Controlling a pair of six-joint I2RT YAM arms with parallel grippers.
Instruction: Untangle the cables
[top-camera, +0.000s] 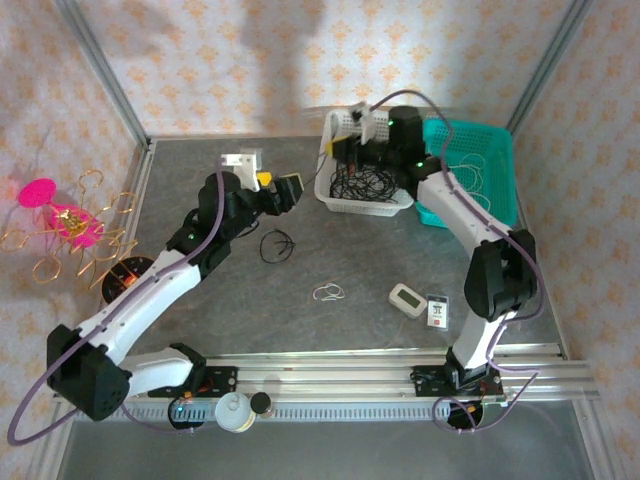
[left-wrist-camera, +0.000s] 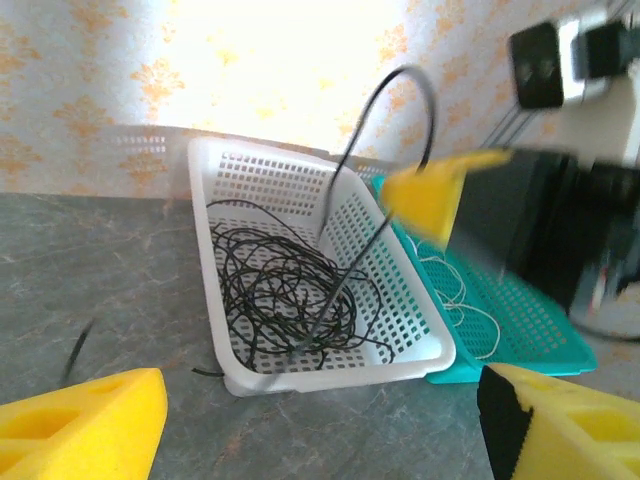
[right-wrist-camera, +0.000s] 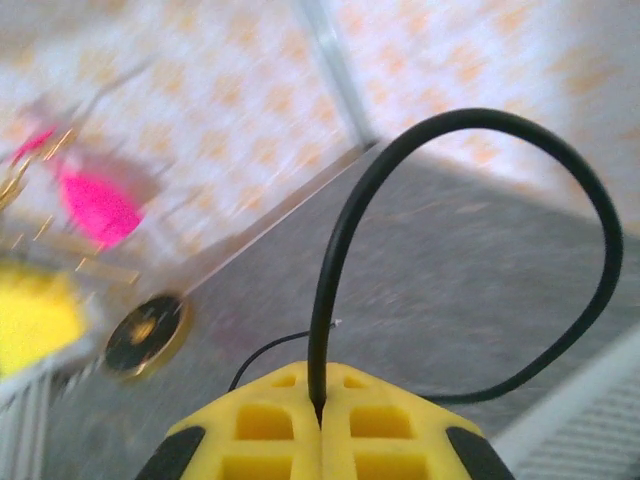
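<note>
I will grab the loose black cable loop with my left gripper, by its side away from the white basket. My right gripper isn't free for it, as it already holds another black cable.
A tangle of black cables (top-camera: 362, 183) (left-wrist-camera: 280, 300) lies in the white basket (top-camera: 330, 170) (left-wrist-camera: 330, 375). My right gripper (top-camera: 357, 140) (right-wrist-camera: 320, 412) hovers over that basket, shut on one black cable (right-wrist-camera: 345, 230) that hangs free, clear of the pile (left-wrist-camera: 385, 100). Thin white cables (top-camera: 470, 175) (left-wrist-camera: 465, 300) rest in the teal basket (top-camera: 500, 150) (left-wrist-camera: 540, 340). A black cable loop (top-camera: 277, 246) and a small white cable (top-camera: 328, 292) lie loose on the table. My left gripper (top-camera: 288, 190) (left-wrist-camera: 320, 425) is open and holds nothing, left of the white basket.
A pink and gold wire ornament (top-camera: 60, 220) stands at the left wall, with a black disc (top-camera: 128, 270) near it. A white timer (top-camera: 408, 298) and a small card (top-camera: 438, 311) lie at front right. An aluminium rail (top-camera: 350, 365) runs along the near edge.
</note>
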